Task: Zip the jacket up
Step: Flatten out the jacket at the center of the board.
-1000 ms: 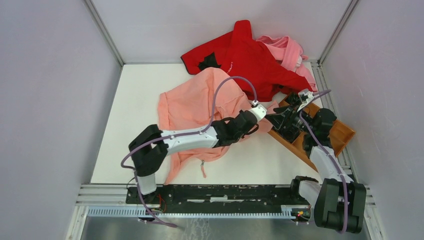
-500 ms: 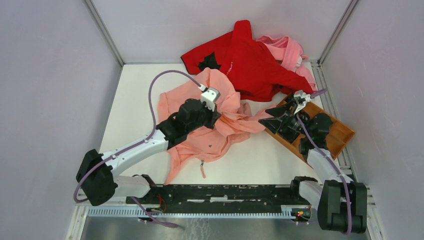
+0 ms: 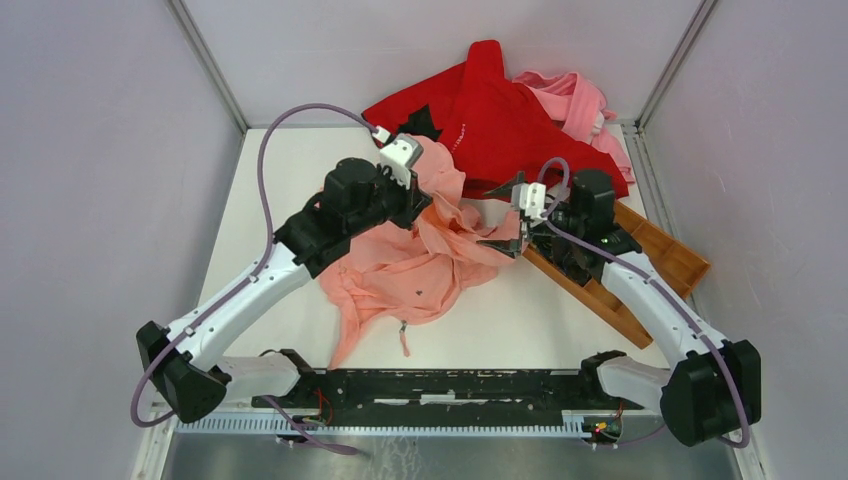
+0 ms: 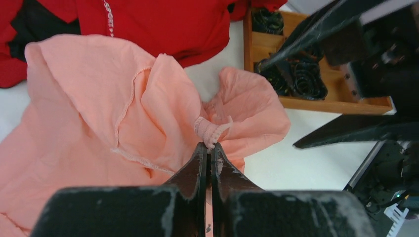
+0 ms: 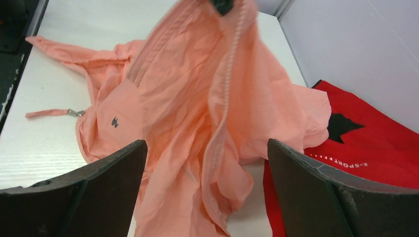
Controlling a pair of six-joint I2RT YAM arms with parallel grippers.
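Note:
The robot's right gripper should next grab the jacket's hanging fold beside the zipper teeth [image 5: 225, 89], which leaves the zipper edge free for straightening and zipping up.
The salmon-pink jacket [image 3: 395, 275] lies bunched in the middle of the table, unzipped. My left gripper [image 3: 424, 192] is shut on a fold of its zipper edge [image 4: 211, 132] and holds that edge lifted above the table. From that grip the zipper teeth [image 5: 225, 89] hang down in the right wrist view. My right gripper [image 3: 507, 216] stands open to the right of the jacket, and its fingers [image 5: 104, 182] face the hanging fabric without touching it. A zipper pull on a thin strap [image 5: 73, 112] lies at the jacket's near hem.
A bright red garment [image 3: 500, 120] with white lettering and a paler pink garment [image 3: 580, 100] are heaped at the back, touching the jacket's far edge. A wooden tray [image 3: 672, 266] holding black items sits at the right, under my right arm. Walls close in both sides.
My left arm swung left and back, dragging and lifting the jacket's zipper edge. My right gripper left the tray, moved left toward the jacket and opened wider.

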